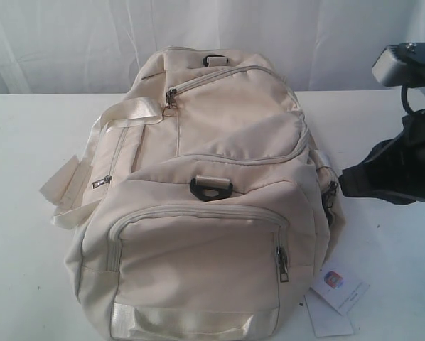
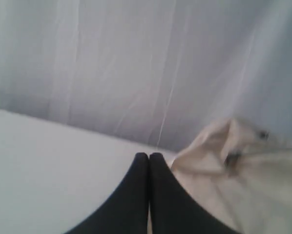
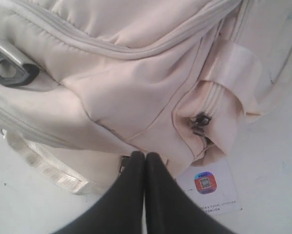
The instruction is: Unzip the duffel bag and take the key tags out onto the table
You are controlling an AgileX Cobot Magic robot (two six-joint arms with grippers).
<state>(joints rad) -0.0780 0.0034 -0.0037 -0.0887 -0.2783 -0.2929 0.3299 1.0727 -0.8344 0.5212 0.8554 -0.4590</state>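
The duffel bag's grey pull (image 1: 283, 265) has to stay free to slide open, so the left gripper needs to take hold of the front pocket's zipper band (image 1: 207, 210).
The cream duffel bag (image 1: 205, 206) lies in the middle of the white table (image 1: 28, 142), and every zipper I can see on it is closed. Its grey pulls hang at the top pocket (image 1: 171, 99) and the front pocket (image 1: 282, 264). The key tags are hidden. My right gripper (image 1: 344, 182) is shut and empty beside the bag's right end. In the right wrist view, the right gripper (image 3: 145, 155) hovers over the bag's side, near a dark zipper pull (image 3: 200, 120). My left gripper (image 2: 149, 156) is shut and empty above the table, with a corner of the bag (image 2: 234, 170) beside it.
A white paper hang tag (image 1: 339, 288) lies on the table at the bag's front right. A black D-ring (image 1: 211, 188) sits on top of the bag. Satin straps (image 1: 74, 188) trail off to the left. A white curtain (image 1: 70, 42) hangs behind the table.
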